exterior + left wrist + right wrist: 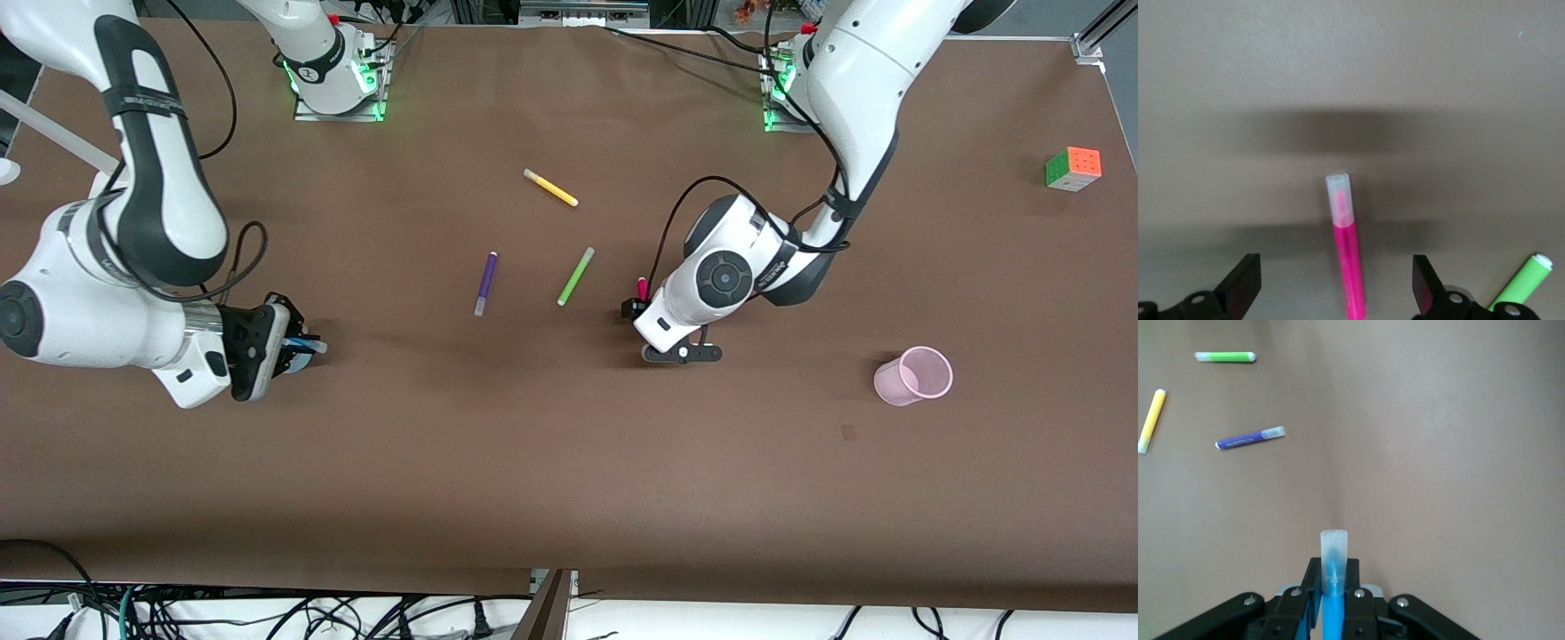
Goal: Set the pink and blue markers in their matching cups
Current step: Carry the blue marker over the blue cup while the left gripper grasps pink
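Note:
Next, my left gripper grabs the pink marker by its pink body (642,290) to stand it in the pink cup (913,376).
My left gripper (635,307) is open and low over the table, its fingers wide on either side of the pink marker (642,287). In the left wrist view the pink marker (1348,257) lies between the open fingers (1241,287) without touching them, pale end pointing away. My right gripper (298,347) is shut on the blue marker (308,346) toward the right arm's end of the table. In the right wrist view the blue marker (1333,570) sticks out from the shut gripper (1333,590), pale end forward. The pink cup (913,376) stands toward the left arm's end. The blue cup is mostly hidden behind my right gripper.
A purple pen (485,283), a lime-green pen (575,276) and a yellow pen (550,188) lie mid-table between the arms. The green pen (1521,283) lies just beside my left gripper. A colour cube (1073,168) sits at the left arm's end.

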Tool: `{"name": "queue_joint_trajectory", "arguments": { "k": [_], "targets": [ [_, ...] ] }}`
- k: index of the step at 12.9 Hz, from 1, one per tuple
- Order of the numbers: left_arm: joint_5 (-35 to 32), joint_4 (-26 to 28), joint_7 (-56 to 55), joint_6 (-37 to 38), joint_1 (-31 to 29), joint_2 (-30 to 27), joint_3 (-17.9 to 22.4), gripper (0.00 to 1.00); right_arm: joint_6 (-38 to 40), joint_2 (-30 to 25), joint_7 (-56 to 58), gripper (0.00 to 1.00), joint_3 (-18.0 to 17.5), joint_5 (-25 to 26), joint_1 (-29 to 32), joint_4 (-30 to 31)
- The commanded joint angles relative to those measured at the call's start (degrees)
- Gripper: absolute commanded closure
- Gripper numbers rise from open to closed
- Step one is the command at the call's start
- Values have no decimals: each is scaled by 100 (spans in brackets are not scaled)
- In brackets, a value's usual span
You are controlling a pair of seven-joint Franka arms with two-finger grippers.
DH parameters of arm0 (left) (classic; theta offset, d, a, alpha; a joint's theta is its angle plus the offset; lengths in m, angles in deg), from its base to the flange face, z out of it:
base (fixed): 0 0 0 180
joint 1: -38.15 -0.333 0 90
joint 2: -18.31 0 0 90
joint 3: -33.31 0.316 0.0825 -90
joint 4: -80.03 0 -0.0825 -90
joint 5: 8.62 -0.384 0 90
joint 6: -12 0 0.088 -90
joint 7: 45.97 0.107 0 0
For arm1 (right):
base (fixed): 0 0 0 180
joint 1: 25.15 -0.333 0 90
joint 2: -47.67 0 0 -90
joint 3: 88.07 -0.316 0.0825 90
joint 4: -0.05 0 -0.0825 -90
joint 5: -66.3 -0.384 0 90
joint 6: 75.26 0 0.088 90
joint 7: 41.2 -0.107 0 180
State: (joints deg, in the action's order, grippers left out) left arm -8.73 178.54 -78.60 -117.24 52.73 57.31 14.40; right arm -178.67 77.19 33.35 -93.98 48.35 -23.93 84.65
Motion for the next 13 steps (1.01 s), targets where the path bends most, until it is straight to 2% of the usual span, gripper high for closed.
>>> {"name": "queue_joint_trajectory", "arguments": {
  "k": [1,3,4,6,9,11,13],
  "targets": [
    [-636,90,-419,-172,159,71,54,1,233,10,726,88,-68,-409,299,-5],
    [-885,81,-893,-198,212,177,46,4,321,63,1104,88,-68,-577,475,-5],
    [-886,73,-1069,-233,221,186,45,13,356,107,1315,88,-68,-708,554,3],
    [-886,64,-1281,-277,221,186,37,17,505,203,1588,88,-68,-1042,712,21],
    [-886,64,-1317,-382,203,213,45,47,715,388,2282,88,-68,-1420,932,30],
    [-886,55,-1317,-382,203,230,45,61,804,467,2616,88,-68,-1535,1046,21],
    [-886,64,-1317,-382,194,239,45,81,909,511,2924,88,-68,-1667,1143,30]
  ]
}}
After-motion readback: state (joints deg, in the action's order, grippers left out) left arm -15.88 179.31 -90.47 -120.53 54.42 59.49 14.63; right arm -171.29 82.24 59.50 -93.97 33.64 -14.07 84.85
